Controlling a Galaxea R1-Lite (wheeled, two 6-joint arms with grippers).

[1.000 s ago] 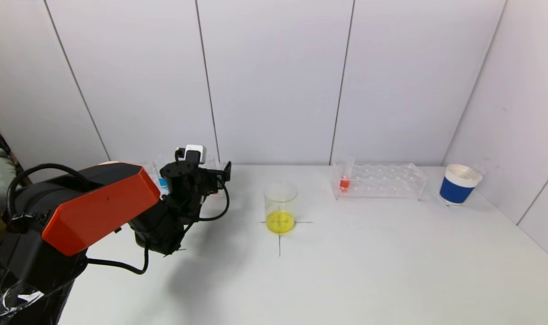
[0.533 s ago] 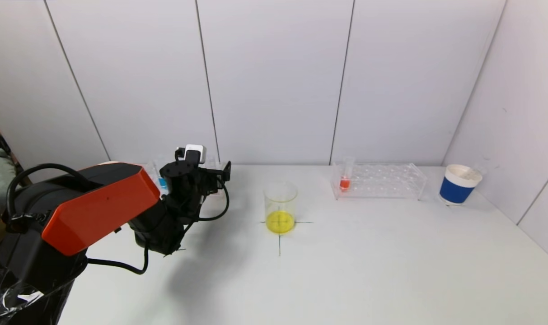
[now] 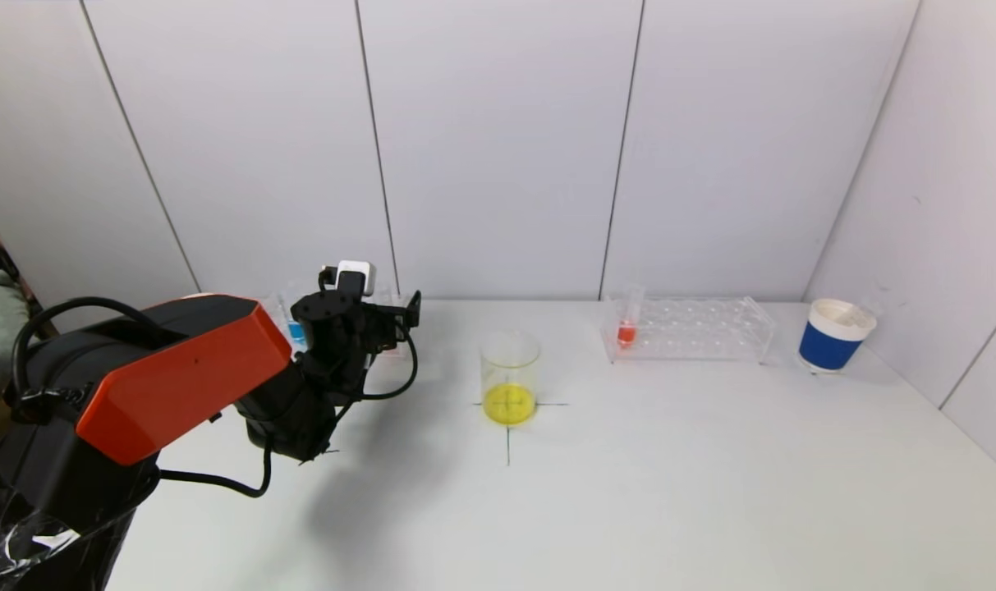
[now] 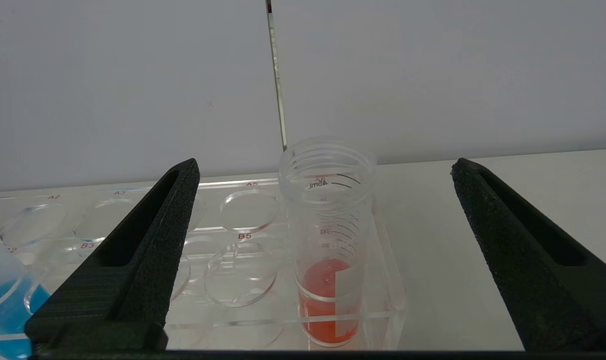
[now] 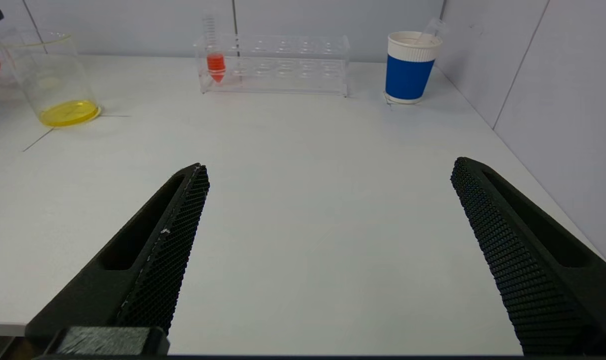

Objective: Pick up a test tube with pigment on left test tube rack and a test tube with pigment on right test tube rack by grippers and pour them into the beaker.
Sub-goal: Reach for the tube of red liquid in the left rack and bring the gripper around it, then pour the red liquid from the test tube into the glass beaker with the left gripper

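I should grab the clear test tube next with my left gripper by its bare upper side below the test tube's rim (image 4: 327, 216); the rack's end hole surrounds the test tube's lower half.
My left gripper (image 3: 387, 316) is open at the left test tube rack (image 4: 218, 182), at the back left of the table. In the left wrist view its two fingers stand apart on either side of a clear tube with red pigment (image 4: 327, 290), not touching it. This tube stands upright in the rack's end hole. A tube with blue pigment (image 3: 296, 332) stands further along the same rack. The beaker (image 3: 510, 377) holds yellow liquid at the table's middle. The right rack (image 3: 695, 328) holds a red-pigment tube (image 3: 626, 328). My right gripper (image 5: 327, 167) is open and empty, above the table near its front edge.
A blue and white paper cup (image 3: 833, 336) with a tube in it stands right of the right rack, close to the side wall. A black cross is marked on the table under the beaker. The back wall is just behind both racks.
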